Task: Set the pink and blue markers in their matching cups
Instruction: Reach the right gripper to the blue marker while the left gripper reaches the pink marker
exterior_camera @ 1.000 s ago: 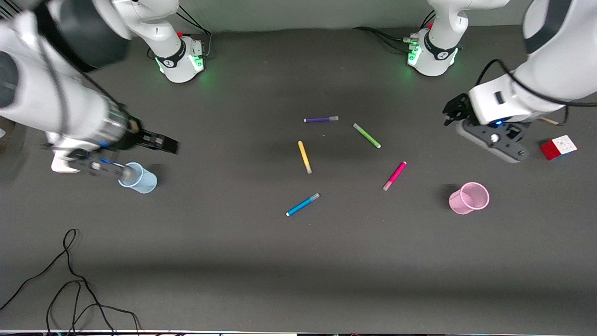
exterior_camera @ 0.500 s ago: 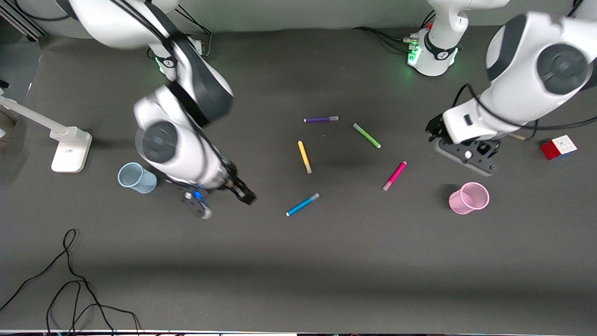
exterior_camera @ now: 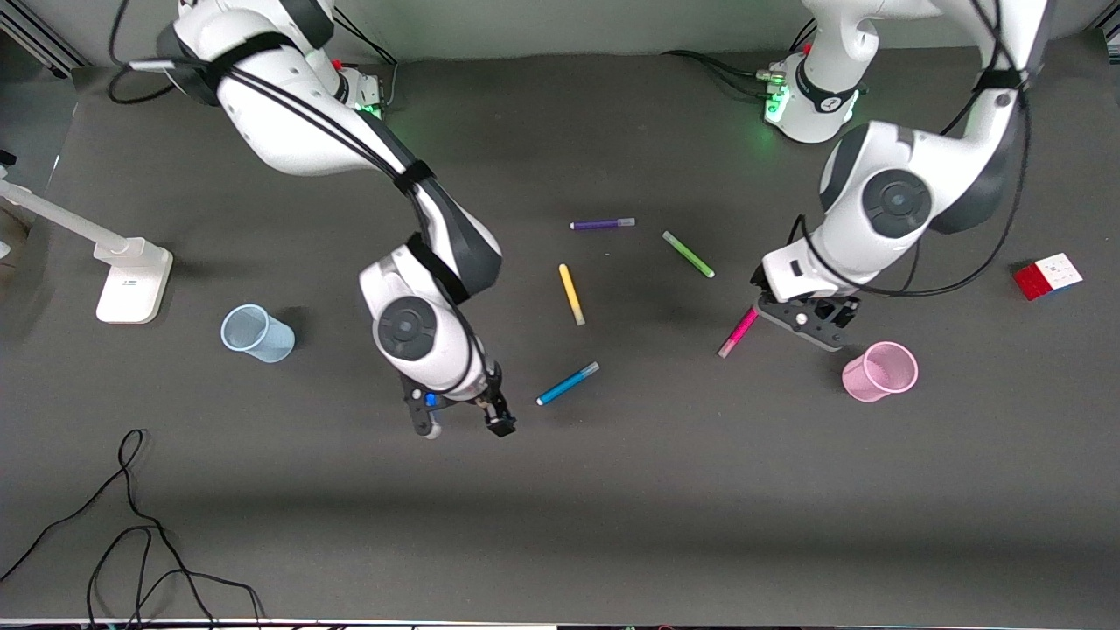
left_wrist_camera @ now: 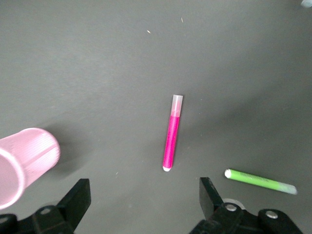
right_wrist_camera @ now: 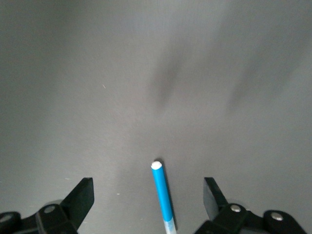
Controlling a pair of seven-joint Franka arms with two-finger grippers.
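The pink marker's end with the cap needs to stay free to enter the pink cup. My left gripper should grab the marker by its solid pink barrel.
The blue marker lies flat near the table's middle, and the pink marker lies toward the left arm's end. My right gripper hangs low and open over the table beside the blue marker's end. In the right wrist view the marker lies between the open fingers of that gripper. My left gripper is open over the pink marker's end. In the left wrist view the marker lies just ahead of that gripper. The pale blue cup and pink cup stand apart, and the pink cup also shows in the left wrist view.
A purple pen, a yellow pen and a green pen lie farther from the camera than the two markers. A colour cube sits at the left arm's end, a white stand at the right arm's end. Black cables lie near the front edge.
My right gripper swung from over the blue cup to the blue marker's end. My left gripper moved from near the cube to the pink marker. Markers and cups have not moved.
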